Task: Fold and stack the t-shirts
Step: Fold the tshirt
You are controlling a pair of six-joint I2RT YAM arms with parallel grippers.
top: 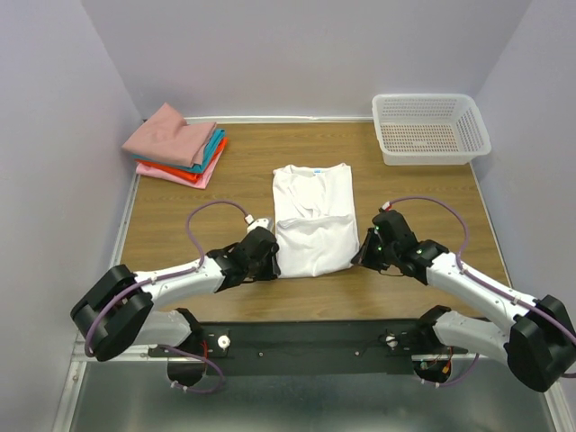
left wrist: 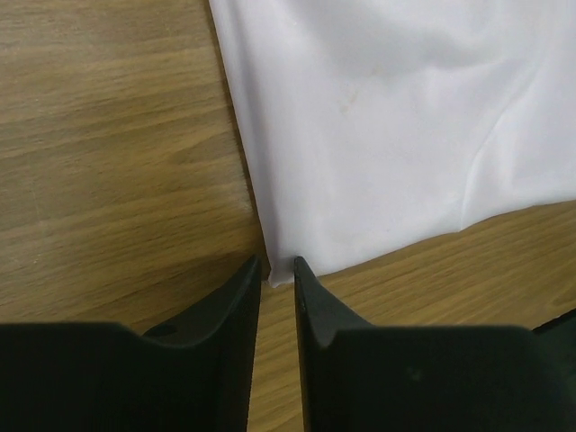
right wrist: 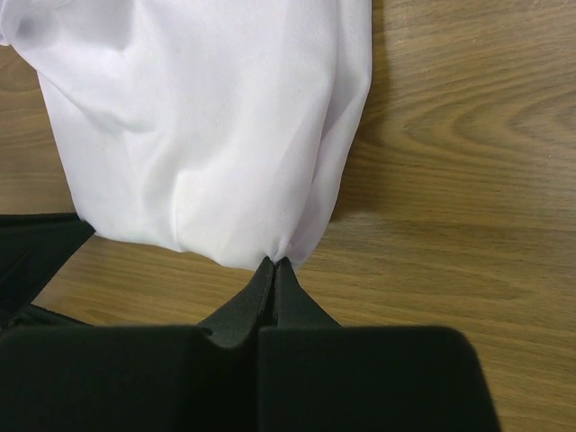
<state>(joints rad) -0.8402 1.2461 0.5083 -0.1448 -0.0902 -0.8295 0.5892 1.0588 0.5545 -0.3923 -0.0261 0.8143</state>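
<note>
My left gripper pinches the white t-shirt's near corner next, opposite my right gripper's corner, to fold the shirt's near edge toward the neck.
A plain white t-shirt (top: 312,211) lies partly folded in the middle of the wooden table, with a small blue neck label at its far edge. My left gripper (top: 274,268) sits at the shirt's near left corner. In the left wrist view its jaws (left wrist: 277,264) stand slightly apart with the corner of the shirt (left wrist: 396,126) just between the tips. My right gripper (top: 360,257) is at the near right corner. In the right wrist view it (right wrist: 275,263) is shut on a pinch of the shirt (right wrist: 207,117). A stack of folded t-shirts (top: 175,144), dusty pink on top of teal, orange-red and light pink, lies at the far left.
A white perforated plastic basket (top: 430,126) stands at the far right corner. Pale walls enclose the table (top: 180,225) on three sides. The other arm's black body shows at the left edge of the right wrist view (right wrist: 36,256).
</note>
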